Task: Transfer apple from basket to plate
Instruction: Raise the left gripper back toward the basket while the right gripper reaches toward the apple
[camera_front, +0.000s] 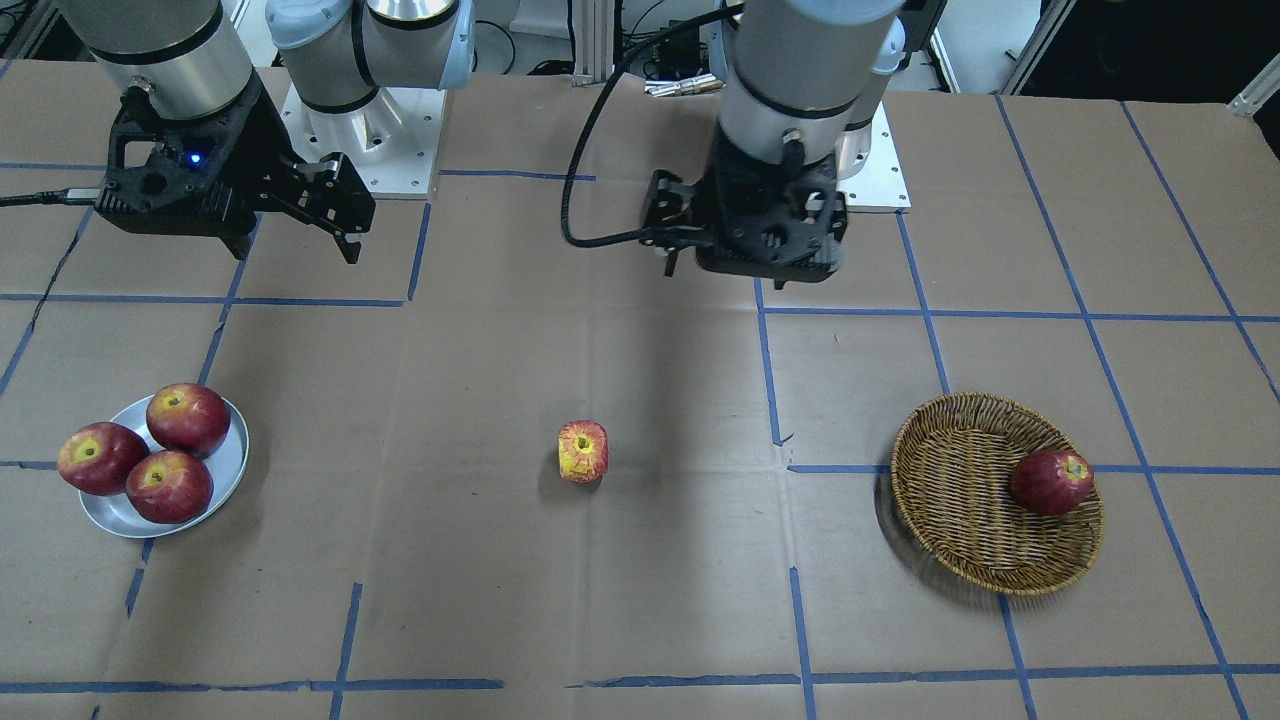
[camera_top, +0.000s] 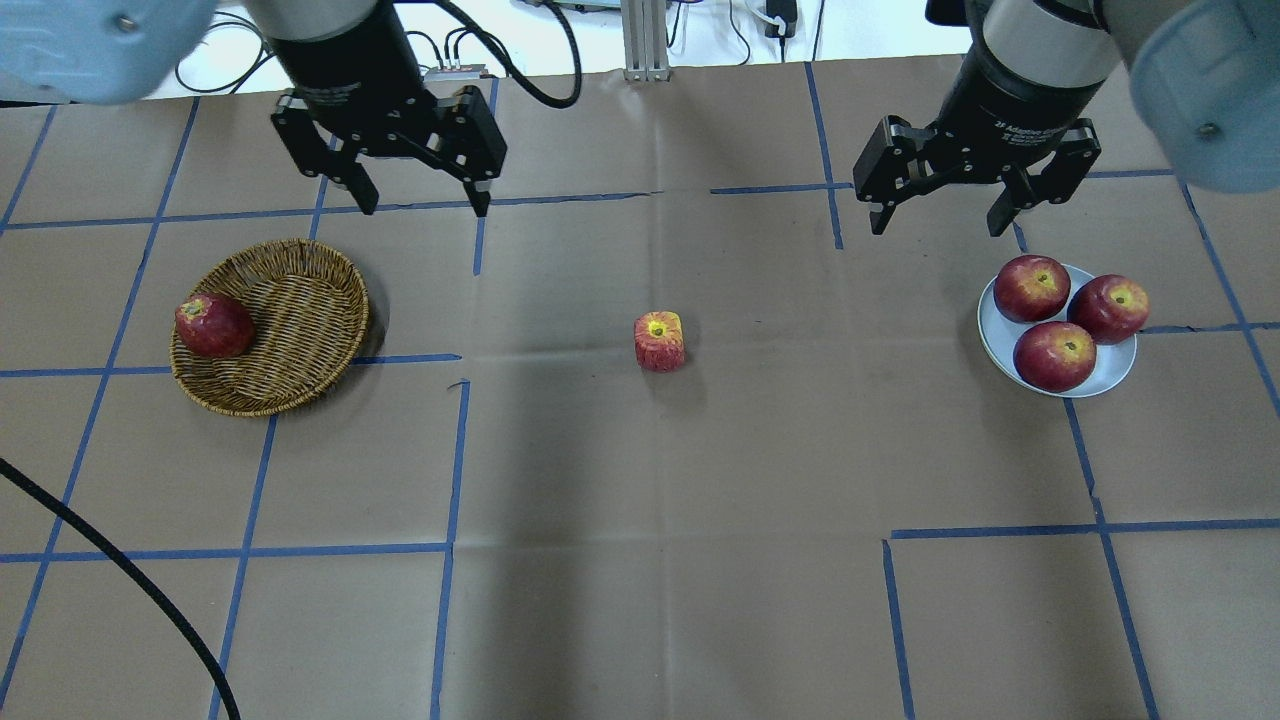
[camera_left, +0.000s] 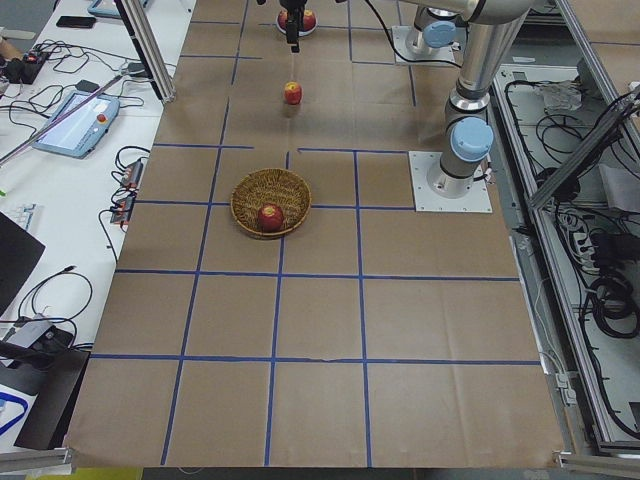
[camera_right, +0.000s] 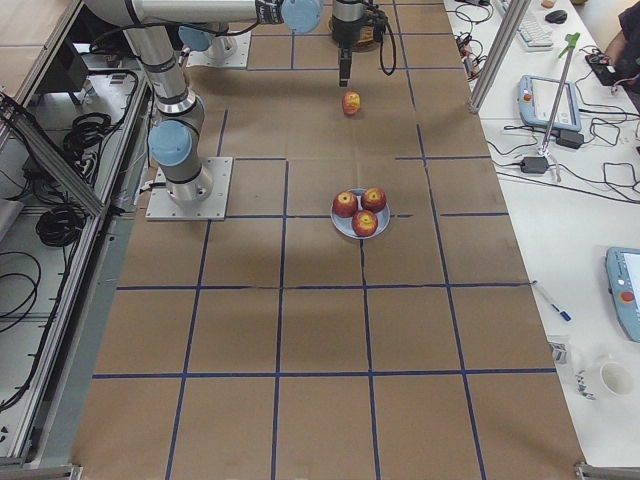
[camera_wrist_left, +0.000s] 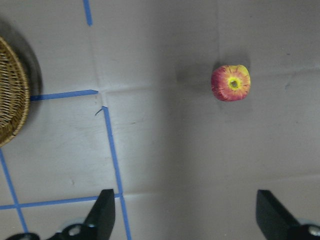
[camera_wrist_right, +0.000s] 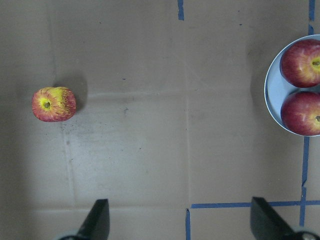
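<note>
My right gripper should grab the yellow-streaked red apple by its rounded sides next, to add it to the dark red apples on the silver plate (camera_front: 228, 461) (camera_wrist_right: 276, 95).
The yellow-streaked red apple (camera_top: 659, 341) stands alone on the brown table cover at mid-table, between basket and plate; it also shows in the front view (camera_front: 583, 451) and both wrist views (camera_wrist_left: 230, 83) (camera_wrist_right: 53, 104). The wicker basket (camera_top: 290, 300) lies on the left. The silver plate (camera_top: 988, 318) lies on the right. My left gripper (camera_top: 424, 205) hangs open and empty beyond the basket, toward the centre. My right gripper (camera_top: 937, 226) hangs open and empty just beyond the plate.
One dark red apple (camera_top: 213, 325) lies in the basket's left side. Three dark red apples (camera_top: 1055, 355) crowd the plate. Blue tape lines grid the table cover. A black cable (camera_top: 120, 570) crosses the near left corner.
</note>
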